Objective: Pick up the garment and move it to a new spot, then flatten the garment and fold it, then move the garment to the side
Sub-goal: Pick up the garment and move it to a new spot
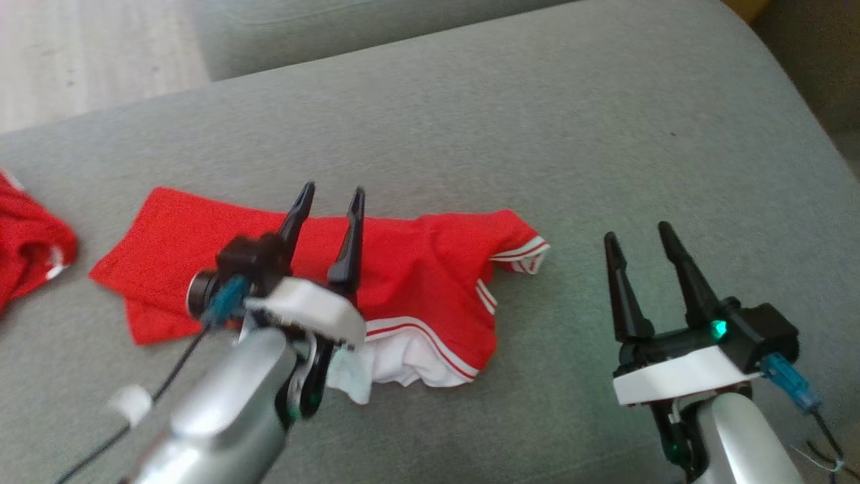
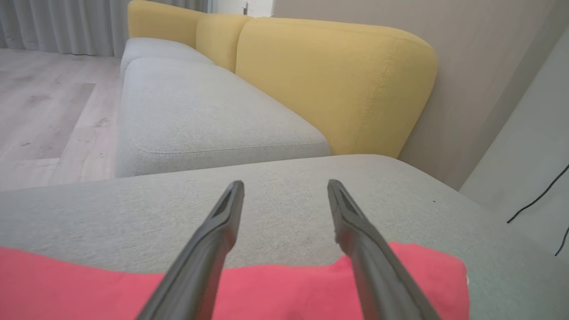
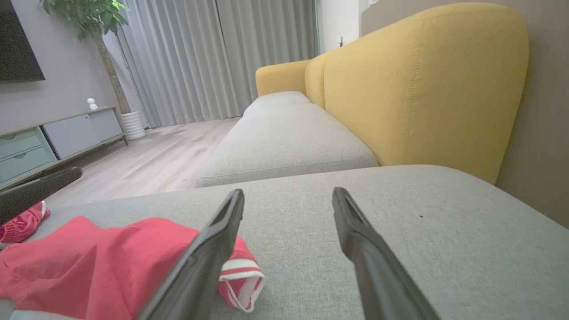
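Note:
The garment's white edge is loose and sticks out while the red body lies flat. My left gripper should pinch the garment by that white edge next.
The garment is red with white striped trim and lies loosely folded on the grey cushion. Its white inside shows at the near edge, and a sleeve cuff sticks out on its right. My left gripper hovers over the garment's middle, fingers apart, nothing between them. In the left wrist view its fingers stand wide over the garment's far edge. My right gripper is open above bare cushion to the right of the garment. The right wrist view shows the garment at its lower left.
A second red garment lies at the cushion's left edge. Wooden floor lies beyond the cushion on the far left. Yellow backrests rise behind the sofa. Another grey seat cushion continues further along.

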You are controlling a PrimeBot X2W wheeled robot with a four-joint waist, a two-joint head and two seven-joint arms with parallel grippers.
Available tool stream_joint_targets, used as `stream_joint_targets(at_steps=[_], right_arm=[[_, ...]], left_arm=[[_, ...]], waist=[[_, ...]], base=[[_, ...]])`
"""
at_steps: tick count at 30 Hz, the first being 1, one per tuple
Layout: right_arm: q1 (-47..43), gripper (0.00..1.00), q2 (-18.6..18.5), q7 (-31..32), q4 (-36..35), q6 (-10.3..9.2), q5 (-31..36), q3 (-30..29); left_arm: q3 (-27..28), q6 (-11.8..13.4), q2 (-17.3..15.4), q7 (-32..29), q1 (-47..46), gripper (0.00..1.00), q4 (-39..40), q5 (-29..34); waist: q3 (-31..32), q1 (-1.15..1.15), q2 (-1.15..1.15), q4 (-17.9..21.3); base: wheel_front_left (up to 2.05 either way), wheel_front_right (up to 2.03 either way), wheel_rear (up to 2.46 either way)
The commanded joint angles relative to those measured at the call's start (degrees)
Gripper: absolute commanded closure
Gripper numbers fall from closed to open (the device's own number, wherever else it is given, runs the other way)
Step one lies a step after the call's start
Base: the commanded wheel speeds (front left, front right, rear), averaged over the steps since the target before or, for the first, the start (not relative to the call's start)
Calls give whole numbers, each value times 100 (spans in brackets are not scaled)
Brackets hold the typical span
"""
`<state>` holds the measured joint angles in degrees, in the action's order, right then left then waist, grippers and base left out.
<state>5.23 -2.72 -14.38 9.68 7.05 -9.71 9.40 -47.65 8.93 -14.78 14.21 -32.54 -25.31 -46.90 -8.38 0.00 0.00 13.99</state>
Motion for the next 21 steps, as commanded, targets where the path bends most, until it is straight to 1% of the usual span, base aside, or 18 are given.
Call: stream_joint_targets(at_steps=[1, 3, 6, 11, 15, 18, 19, 21], right_arm=[[70, 0, -16, -62, -229, 44, 90, 39], [39, 0, -16, -62, -276, 44, 156, -54], [-24, 0, -16, -62, -338, 44, 259, -230], [-191, 0, -16, -62, -364, 44, 478, -461], [-350, 0, -16, -62, -417, 44, 631, -669], [-473, 0, -16, -62, -417, 44, 704, -771], [-473, 0, -16, -62, -417, 44, 704, -771], [-549, 0, -16, -62, -388, 44, 752, -790]], left_arm=[[354, 163, -196, 69, 196, 0, 391, 180], [695, 392, -242, 74, 596, 0, 828, 436], [1187, 668, -267, 76, 1315, 0, 1398, 900], [1923, 859, -178, 77, 2427, 0, 1881, 1630], [2511, 849, 6, 78, 3091, 0, 2123, 2144], [2893, 736, 129, 78, 3472, 0, 2234, 2536], [2893, 736, 129, 78, 3472, 0, 2234, 2536], [3129, 613, 231, 78, 3703, 0, 2254, 2718]], waist=[[75, 0, 0, -200], [114, 0, 0, -335], [171, 0, 0, -564], [320, 0, 0, -917], [449, 0, 0, -1156], [544, 0, 0, -1281], [544, 0, 0, -1281], [614, 0, 0, -1333]], base=[[0, 0, 0], [0, 0, 0], [0, 0, 0], [0, 0, 0], [0, 0, 0], [0, 0, 0], [0, 0, 0], [0, 0, 0]])
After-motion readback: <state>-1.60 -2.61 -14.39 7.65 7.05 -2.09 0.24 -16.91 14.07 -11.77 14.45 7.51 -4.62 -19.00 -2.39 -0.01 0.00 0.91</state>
